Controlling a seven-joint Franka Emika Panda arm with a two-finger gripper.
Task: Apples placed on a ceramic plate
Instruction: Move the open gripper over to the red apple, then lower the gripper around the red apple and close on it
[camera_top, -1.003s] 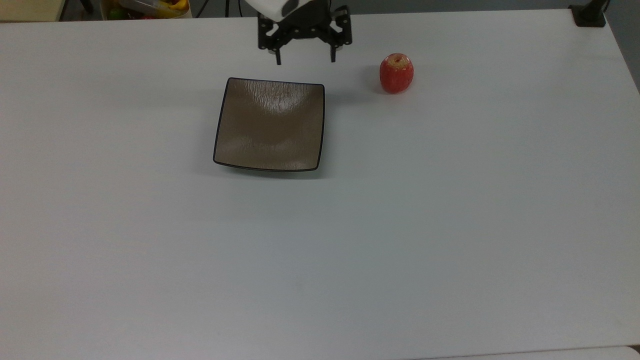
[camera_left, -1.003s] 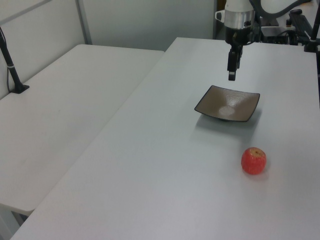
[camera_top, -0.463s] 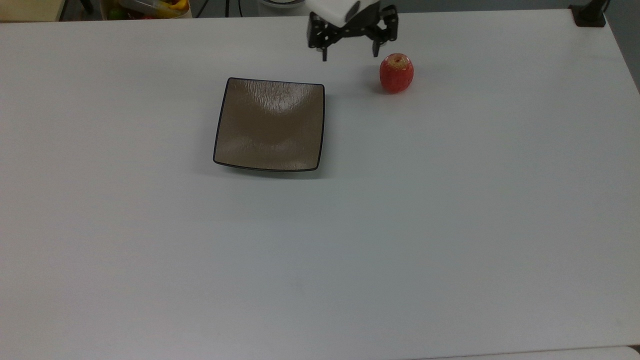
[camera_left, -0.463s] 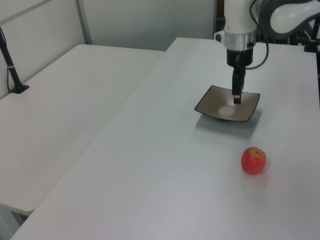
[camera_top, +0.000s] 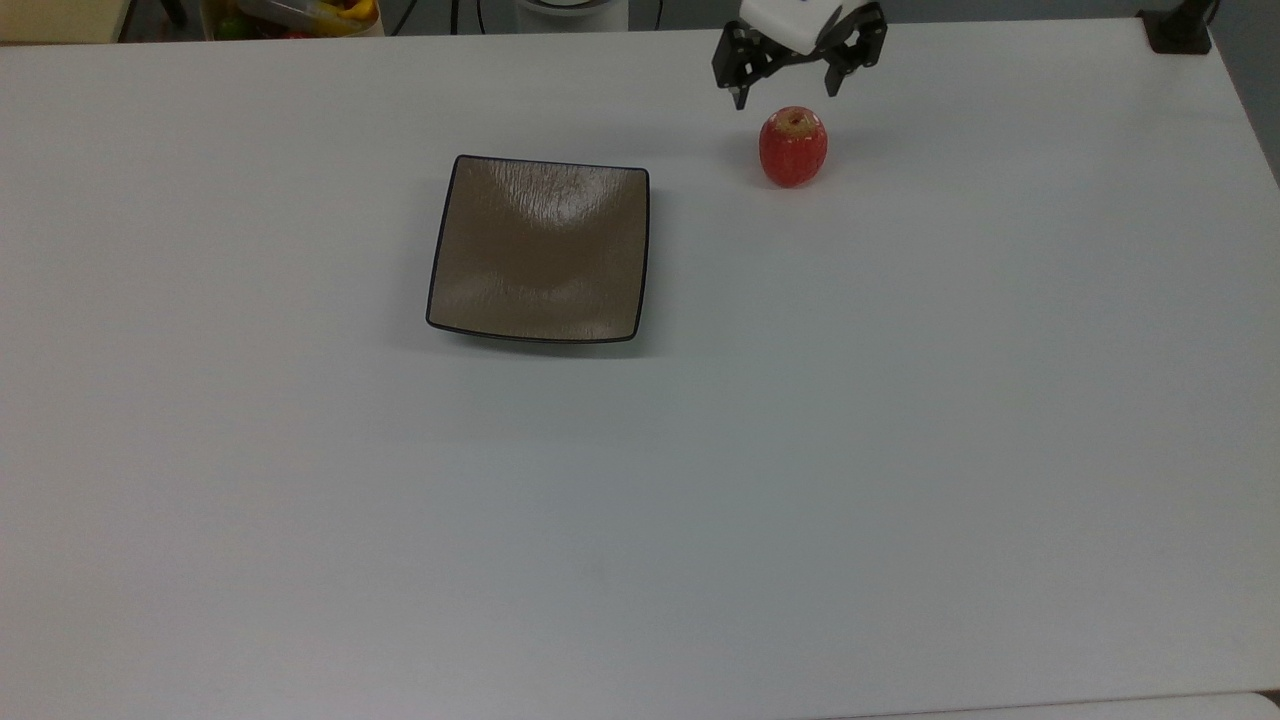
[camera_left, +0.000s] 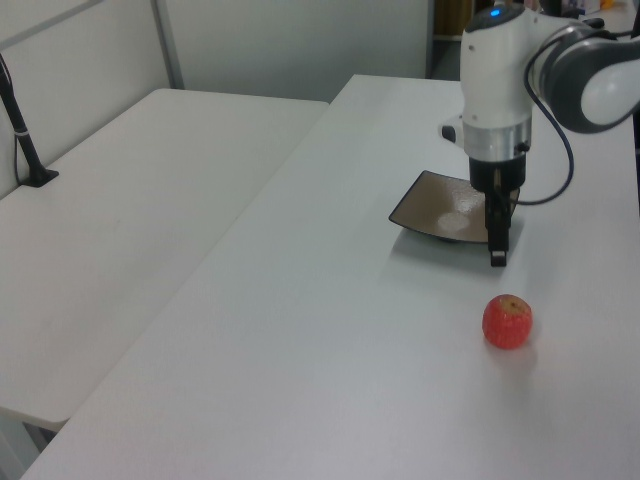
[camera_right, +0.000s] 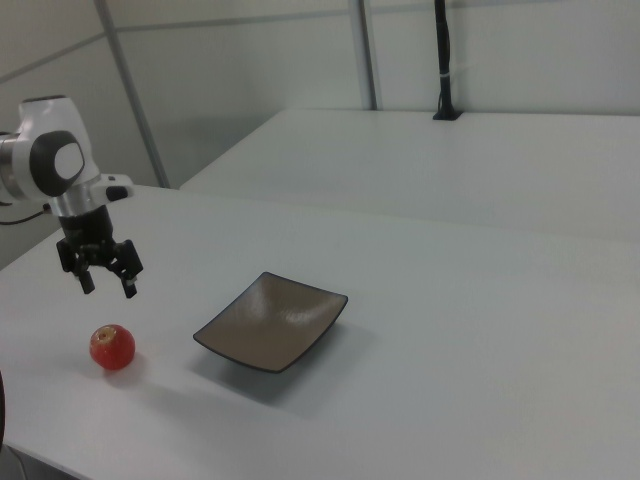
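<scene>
The gripper picks up the red apple by its round sides next, to set the fruit on the ceramic plate.
A small red apple with a yellowish top rests on the white table, to the right of the plate in the top view; it also shows as the apple and the apple. The square glossy brown ceramic plate with a thin black rim lies bare; the plate and the plate show in the side views. My gripper hangs open in the air above and just behind the apple, nothing between its fingers; the gripper is well above the fruit, and the gripper points straight down.
The white table stretches wide toward the top view's bottom. A second white table stands beside it. A black post base sits at the top view's far right corner, and a container of coloured items lies beyond the far edge.
My gripper has travelled from behind the plate to the top view's right, ending above the apple, fingers open throughout. Apple and plate have not moved.
</scene>
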